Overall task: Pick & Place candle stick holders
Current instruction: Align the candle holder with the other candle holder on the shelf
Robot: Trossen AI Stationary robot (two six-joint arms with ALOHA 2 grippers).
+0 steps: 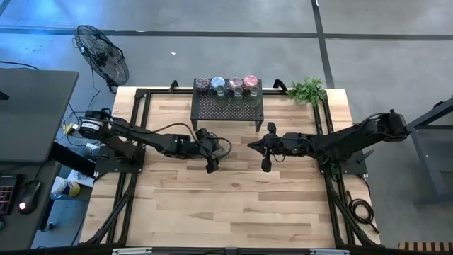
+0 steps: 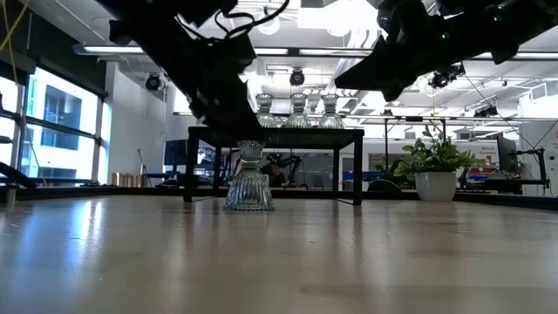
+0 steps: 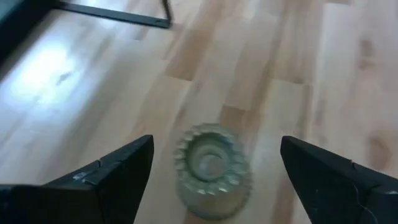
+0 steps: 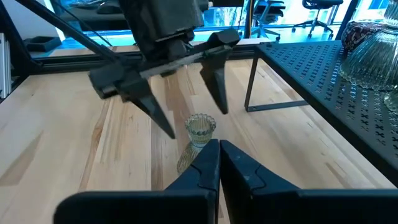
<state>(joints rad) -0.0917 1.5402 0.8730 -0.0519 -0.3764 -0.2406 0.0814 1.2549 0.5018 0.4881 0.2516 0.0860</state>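
My fingers are above the glass holder's ribbed rim [image 3: 211, 163] and wooden tabletop shows between them, so my left gripper should go lower before it closes on the holder.
A clear ribbed glass candle holder [image 2: 248, 180] stands on its wide base on the wooden table, in front of the black mesh rack [image 1: 226, 106]. It also shows in the left wrist view [image 3: 211, 169] and the right wrist view [image 4: 199, 128]. My left gripper [image 3: 216, 143] hangs open just above it, one finger on either side, touching nothing. This gripper also shows in the high view [image 1: 207, 150]. My right gripper [image 4: 219, 148] is shut and empty, level, to the holder's right [image 1: 250, 145]. Three more clear holders [image 1: 226, 85] and four patterned round tins stand on the rack's top.
A potted green plant [image 1: 308, 91] stands at the table's far right corner. The rack's legs [image 4: 250, 81] stand close behind the holder. Bare wooden table [image 1: 233, 205] lies toward the near edge.
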